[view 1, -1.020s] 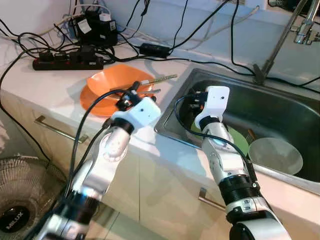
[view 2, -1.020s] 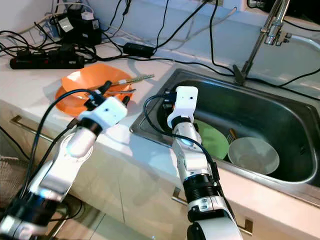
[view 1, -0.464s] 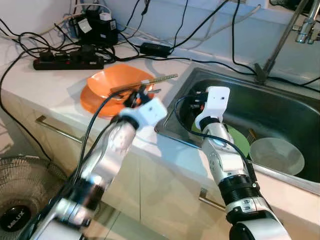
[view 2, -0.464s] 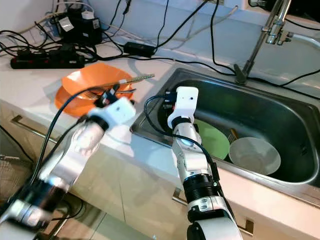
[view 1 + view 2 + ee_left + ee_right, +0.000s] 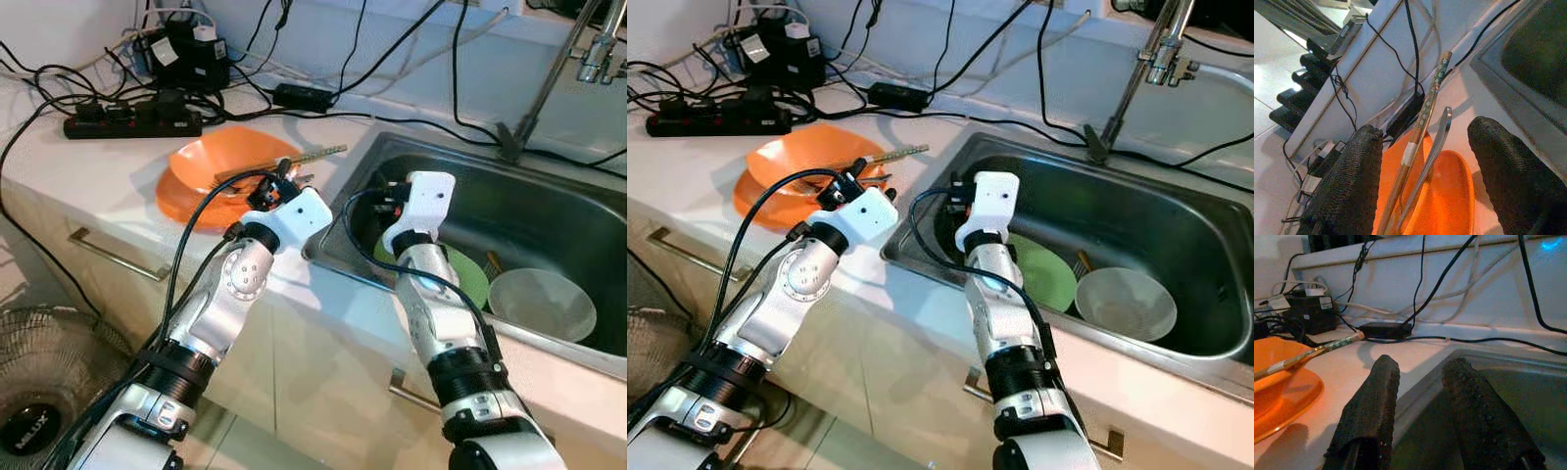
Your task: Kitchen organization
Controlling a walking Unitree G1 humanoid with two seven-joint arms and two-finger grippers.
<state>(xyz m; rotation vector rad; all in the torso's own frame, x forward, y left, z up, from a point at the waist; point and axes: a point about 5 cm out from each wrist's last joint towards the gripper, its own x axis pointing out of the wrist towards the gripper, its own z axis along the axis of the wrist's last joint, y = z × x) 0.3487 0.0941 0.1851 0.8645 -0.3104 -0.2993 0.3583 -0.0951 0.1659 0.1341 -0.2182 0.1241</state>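
The orange bowl's side (image 5: 211, 159) surrounds the lower end of the metal fork, so my left gripper should next grab the fork by its thin handle, which sticks out past the bowl's rim.
An orange bowl (image 5: 220, 157) sits on an orange plate (image 5: 181, 201) on the white counter. A patterned chopstick (image 5: 1425, 112) and a thin metal utensil (image 5: 1437, 137) lie across the bowl and point toward the sink. My left gripper (image 5: 274, 183) is open at the bowl's right rim, its two fingers on either side of the utensils without touching them. My right gripper (image 5: 387, 201) hovers open over the left edge of the steel sink (image 5: 549, 211), with nothing between its fingers. In the sink lie a green plate (image 5: 470, 274) and a pale bowl (image 5: 544, 304).
A black power strip (image 5: 132, 122), adapters and many cables cover the back of the counter. The faucet (image 5: 558, 69) rises behind the sink. Below the counter edge are cabinet handles (image 5: 118, 257), and a fan (image 5: 39, 411) stands on the floor at the left.
My left arm has swung right and forward, bringing its gripper closer to the bowl's right rim and the sink corner. The right arm has barely moved.
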